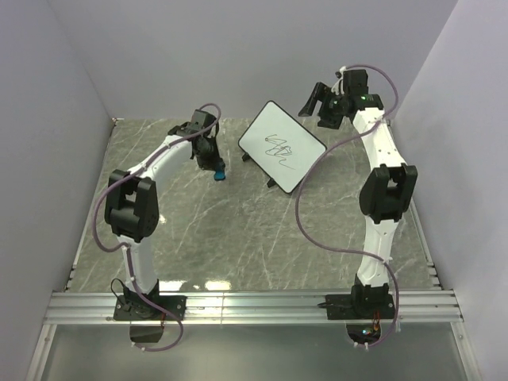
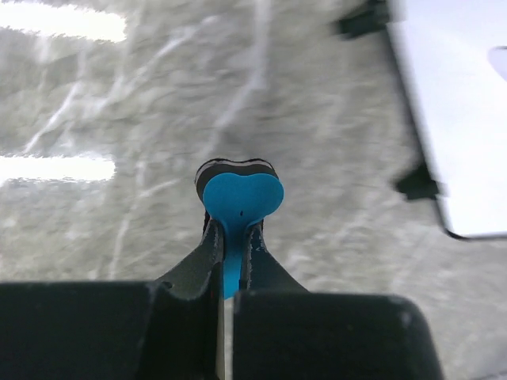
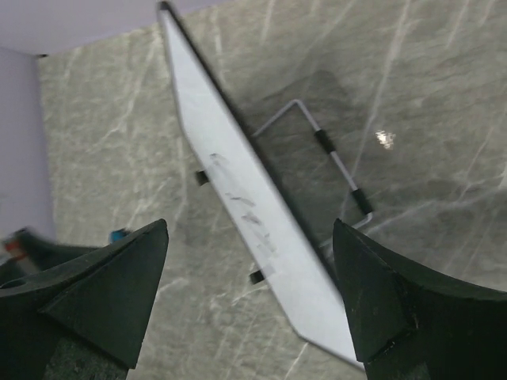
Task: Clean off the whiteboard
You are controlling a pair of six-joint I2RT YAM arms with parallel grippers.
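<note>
My right gripper should grab the whiteboard by its far edge (image 1: 302, 127) (image 3: 284, 195) next. The whiteboard's side with the black scribbles will then stay free to erase.
The whiteboard (image 1: 282, 147) stands tilted on its wire stand at the back middle of the table, with black scribbles on its face. It also shows in the left wrist view (image 2: 455, 111) and edge-on in the right wrist view (image 3: 245, 206). My left gripper (image 1: 214, 164) is shut on the small blue eraser (image 2: 240, 198) and holds it left of the board, apart from it. My right gripper (image 1: 316, 101) is open and empty, above and behind the board's far right corner.
The grey marble table (image 1: 238, 230) is walled by pale panels on three sides. The board's wire stand (image 3: 337, 162) with black sleeves rests behind it. A metal rail (image 1: 254, 305) with the arm bases runs along the near edge.
</note>
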